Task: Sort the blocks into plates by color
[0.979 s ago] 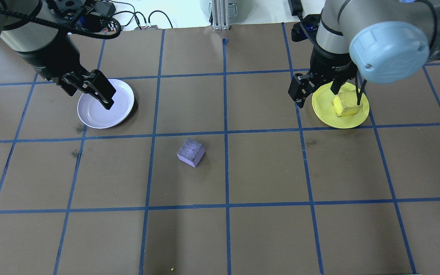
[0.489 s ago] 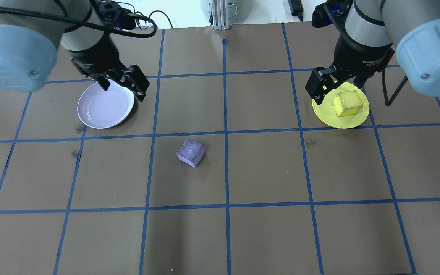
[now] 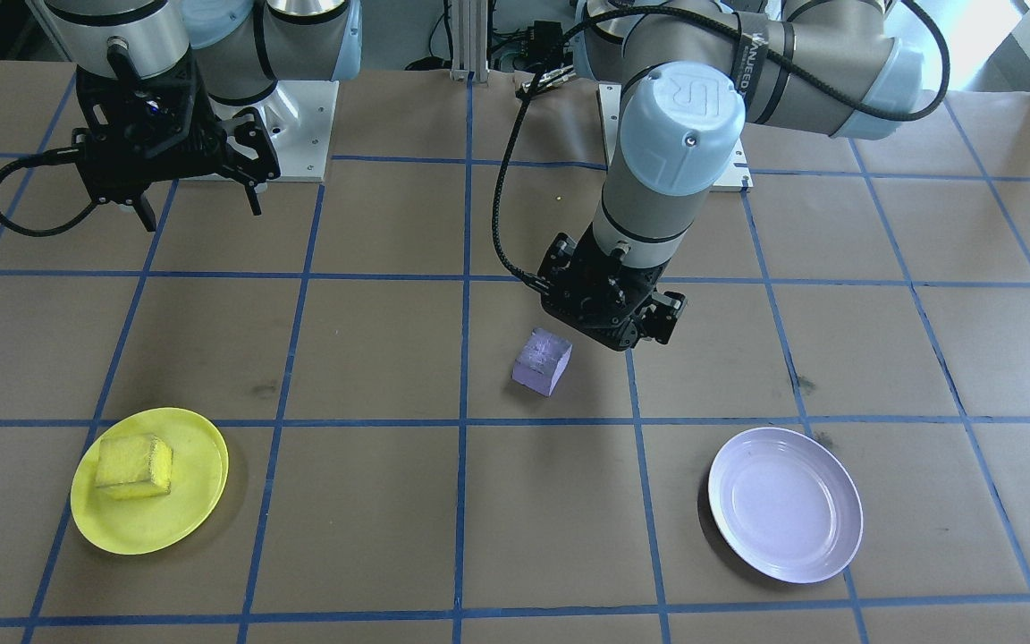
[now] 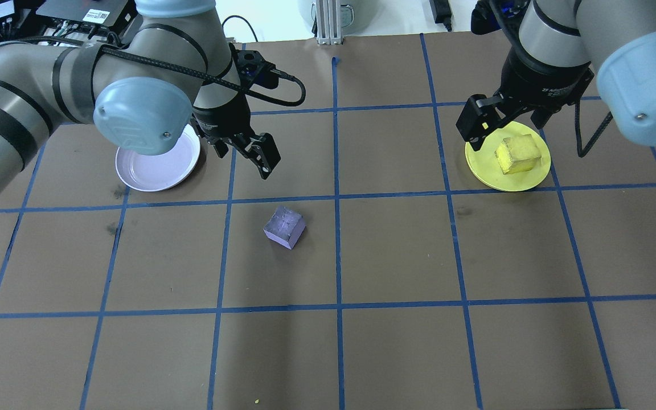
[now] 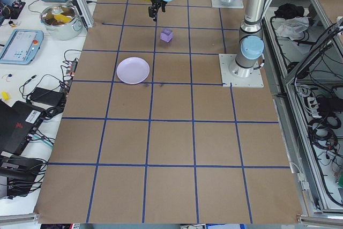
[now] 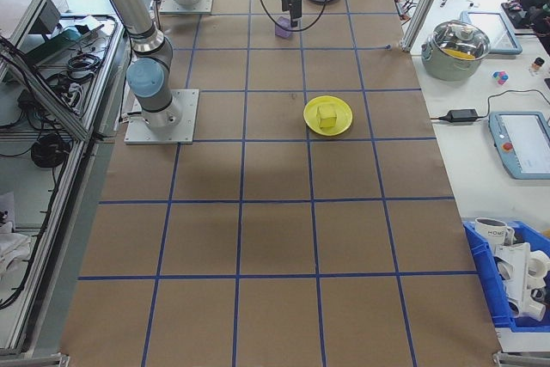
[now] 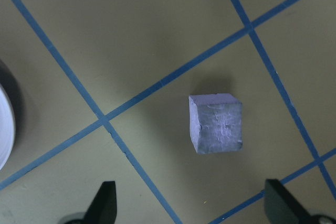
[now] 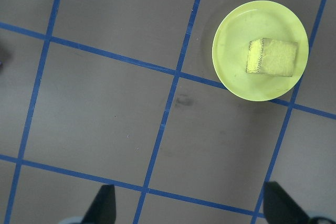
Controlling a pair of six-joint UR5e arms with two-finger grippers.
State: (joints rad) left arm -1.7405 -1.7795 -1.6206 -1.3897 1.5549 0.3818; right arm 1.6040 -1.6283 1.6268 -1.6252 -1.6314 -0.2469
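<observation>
The pale purple block [image 3: 542, 361] needs to be sorted into the lavender plate [image 3: 786, 504], so my left gripper should grab the block by its opposite sides next.
The pale purple block [image 4: 285, 227] [image 3: 542, 361] lies on the brown table near its middle, in no plate. My left gripper [image 4: 242, 154] [image 7: 191, 208] hangs open above the table just behind the block, which shows ahead of the fingertips [image 7: 107, 198] in the left wrist view [image 7: 216, 123]. The lavender plate [image 4: 151, 171] [image 3: 783, 505] has nothing in it. In the yellow plate [image 4: 504, 179] [image 3: 184, 510] rests the yellow block [image 4: 517, 154] [image 8: 273, 56]. My right gripper [image 4: 501, 119] [image 3: 198, 192] is open, raised above and behind that plate.
Blue tape lines divide the table into squares. Off the table's far side stand a lidded metal pot [image 6: 464, 45] [image 5: 61, 20], tablets and cables. A blue bin [image 6: 516, 272] sits past the corner. The arms' base plates [image 3: 300, 116] are at the robot's edge.
My left arm has swung from over the lavender plate toward the table's middle, near the purple block. The right gripper has lifted and drawn back from the yellow block, which stays in its plate.
</observation>
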